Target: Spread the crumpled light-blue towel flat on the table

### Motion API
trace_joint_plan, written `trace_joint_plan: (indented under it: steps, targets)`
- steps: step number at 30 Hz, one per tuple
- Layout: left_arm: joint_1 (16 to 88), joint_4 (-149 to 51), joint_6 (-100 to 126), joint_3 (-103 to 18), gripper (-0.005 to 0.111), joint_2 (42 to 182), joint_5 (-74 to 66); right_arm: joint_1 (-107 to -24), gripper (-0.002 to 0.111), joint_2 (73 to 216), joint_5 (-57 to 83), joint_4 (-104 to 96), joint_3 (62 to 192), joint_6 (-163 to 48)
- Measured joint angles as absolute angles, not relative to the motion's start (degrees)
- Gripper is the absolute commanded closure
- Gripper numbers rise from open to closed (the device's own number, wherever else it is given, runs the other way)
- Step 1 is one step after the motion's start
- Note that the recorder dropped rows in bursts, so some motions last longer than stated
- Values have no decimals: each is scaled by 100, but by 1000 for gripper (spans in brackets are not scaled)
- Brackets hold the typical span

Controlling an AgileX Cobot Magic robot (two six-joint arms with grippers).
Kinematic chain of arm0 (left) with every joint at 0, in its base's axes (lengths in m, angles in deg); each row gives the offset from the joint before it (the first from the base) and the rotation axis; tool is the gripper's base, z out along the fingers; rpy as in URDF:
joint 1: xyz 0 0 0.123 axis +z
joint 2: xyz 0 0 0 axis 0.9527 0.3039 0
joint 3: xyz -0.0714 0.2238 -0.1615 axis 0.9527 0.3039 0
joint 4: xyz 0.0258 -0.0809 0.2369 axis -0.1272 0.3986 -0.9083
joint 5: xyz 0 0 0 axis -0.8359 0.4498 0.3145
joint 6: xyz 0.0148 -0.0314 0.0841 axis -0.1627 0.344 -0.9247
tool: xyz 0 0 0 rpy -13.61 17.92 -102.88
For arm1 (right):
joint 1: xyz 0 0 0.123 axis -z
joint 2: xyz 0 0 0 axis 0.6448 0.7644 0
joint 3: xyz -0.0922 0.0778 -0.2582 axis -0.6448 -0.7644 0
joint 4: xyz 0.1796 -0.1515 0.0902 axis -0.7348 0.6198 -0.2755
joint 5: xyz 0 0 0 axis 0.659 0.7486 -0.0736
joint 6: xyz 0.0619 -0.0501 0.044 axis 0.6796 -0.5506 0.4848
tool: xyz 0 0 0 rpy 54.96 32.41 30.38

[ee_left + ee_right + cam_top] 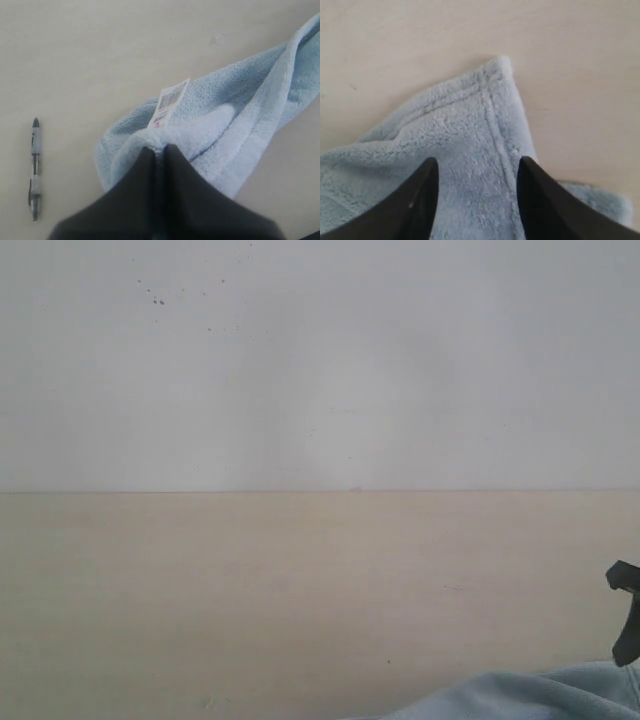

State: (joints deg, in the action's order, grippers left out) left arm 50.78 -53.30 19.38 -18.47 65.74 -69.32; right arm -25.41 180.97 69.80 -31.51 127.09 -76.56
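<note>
My right gripper should lower about 3 cm and move about 2 cm toward the towel's corner next, and close on it only after that, since both fingers are over the towel, short of the corner's tip [501, 67].
The pale light-blue towel [235, 120] lies bunched on the beige table [100, 50]. My left gripper [159, 148] is shut on a fold of its hemmed edge, just below the white barcode tag [170, 102]. In the right wrist view a hemmed corner of the towel [470, 130] lies flat, and my right gripper [477, 165] stands open over the towel, both fingers short of the corner's tip. The exterior view shows only a lump of towel [540, 695] at the bottom right, with a dark part of the right gripper [626, 625] at the right edge.
A pen [34, 167] lies on the table beside the towel in the left wrist view. The white speckled wall [320, 360] rises behind the table's far edge. Bare tabletop [250, 600] spreads across the exterior view.
</note>
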Motion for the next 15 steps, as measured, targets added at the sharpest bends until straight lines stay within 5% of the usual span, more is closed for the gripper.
trace_joint_plan:
  steps: [15]
  targets:
    - [5059, -5330, 1902, -1843, 103, 6574, -6932, -2489, 61, 18538, 6090, -3575, 12799, -8352]
